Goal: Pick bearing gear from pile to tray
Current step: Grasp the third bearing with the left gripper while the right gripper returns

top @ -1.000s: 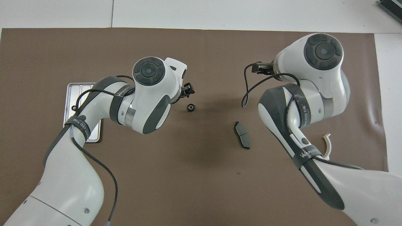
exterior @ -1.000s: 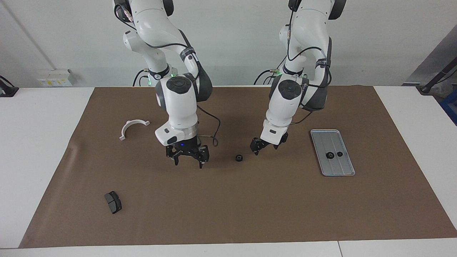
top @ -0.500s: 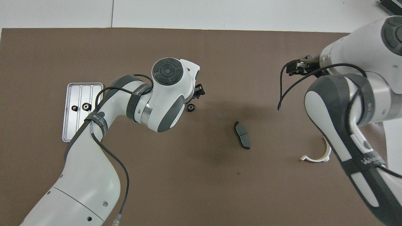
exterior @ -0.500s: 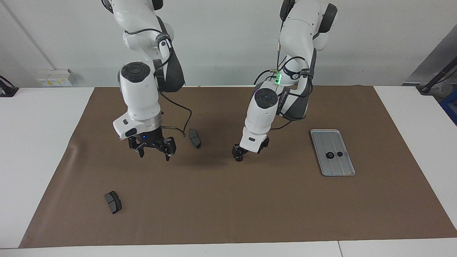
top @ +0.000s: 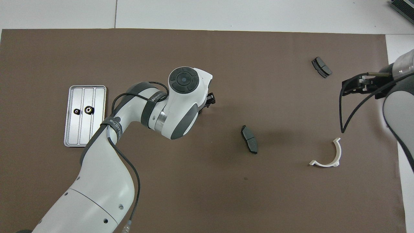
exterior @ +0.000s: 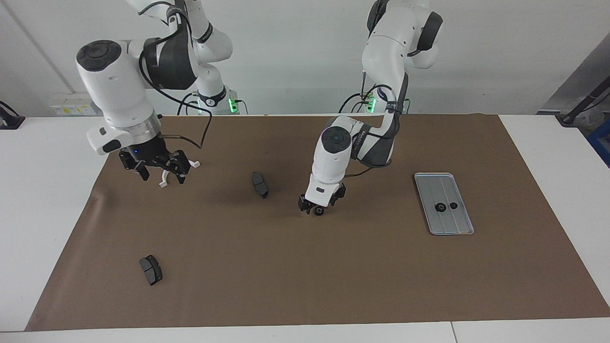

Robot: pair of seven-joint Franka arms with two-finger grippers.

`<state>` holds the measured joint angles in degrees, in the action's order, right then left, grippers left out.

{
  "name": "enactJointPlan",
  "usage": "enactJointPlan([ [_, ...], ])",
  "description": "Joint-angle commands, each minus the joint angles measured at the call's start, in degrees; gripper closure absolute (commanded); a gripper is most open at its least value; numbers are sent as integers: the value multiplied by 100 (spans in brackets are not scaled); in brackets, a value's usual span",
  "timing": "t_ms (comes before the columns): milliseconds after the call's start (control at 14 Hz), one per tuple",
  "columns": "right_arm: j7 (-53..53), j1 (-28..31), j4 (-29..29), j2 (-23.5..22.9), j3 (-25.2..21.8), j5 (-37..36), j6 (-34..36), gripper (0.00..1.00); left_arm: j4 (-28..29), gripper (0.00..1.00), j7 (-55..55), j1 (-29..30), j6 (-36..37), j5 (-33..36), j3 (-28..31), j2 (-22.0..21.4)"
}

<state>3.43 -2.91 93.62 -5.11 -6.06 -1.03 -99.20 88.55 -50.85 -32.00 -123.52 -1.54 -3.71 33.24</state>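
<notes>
The small dark gear should join the silver grooved tray [top: 85,116], so my left gripper should grab its outer rim next.
A small black bearing gear [exterior: 318,211] lies on the brown mat mid-table. My left gripper [exterior: 317,204] is low over it, fingers apart, with the gear between the tips. In the overhead view the left gripper [top: 208,101] and wrist hide the gear. The silver grooved tray [exterior: 457,226] lies toward the left arm's end and holds two black gears [exterior: 441,207] [exterior: 453,205]. The tray also shows in the overhead view [top: 97,129]. My right gripper [exterior: 162,175] is open, empty and raised by the white half-ring bracket [exterior: 163,183].
One dark brake pad [exterior: 259,184] lies mid-table, another [exterior: 151,269] lies farther from the robots toward the right arm's end. The white bracket [top: 328,155] lies near the mat's edge at the right arm's end. The brown mat [exterior: 362,276] covers the table.
My left gripper moved along the mat toward the gear and came down around it. My right arm swung up and away toward its end of the table, uncovering the farther brake pad in the overhead view.
</notes>
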Motion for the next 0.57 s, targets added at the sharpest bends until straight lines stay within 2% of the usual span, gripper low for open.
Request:
enactJointPlan([
  [0,-614,1217,113,212,847,208,85,0,188,18,-83,-104,-172,31,90,-11],
  [71,-616,1492,61,238,1096,182,164,0,285,19,-83,-139,-251,31,90,-28],
  [357,-598,1347,16,475,1046,103,383,0,391,24,-171,-209,-331,40,90,-55],
  [500,-598,769,7,519,443,103,542,0,435,29,-171,-219,-331,40,90,-72],
])
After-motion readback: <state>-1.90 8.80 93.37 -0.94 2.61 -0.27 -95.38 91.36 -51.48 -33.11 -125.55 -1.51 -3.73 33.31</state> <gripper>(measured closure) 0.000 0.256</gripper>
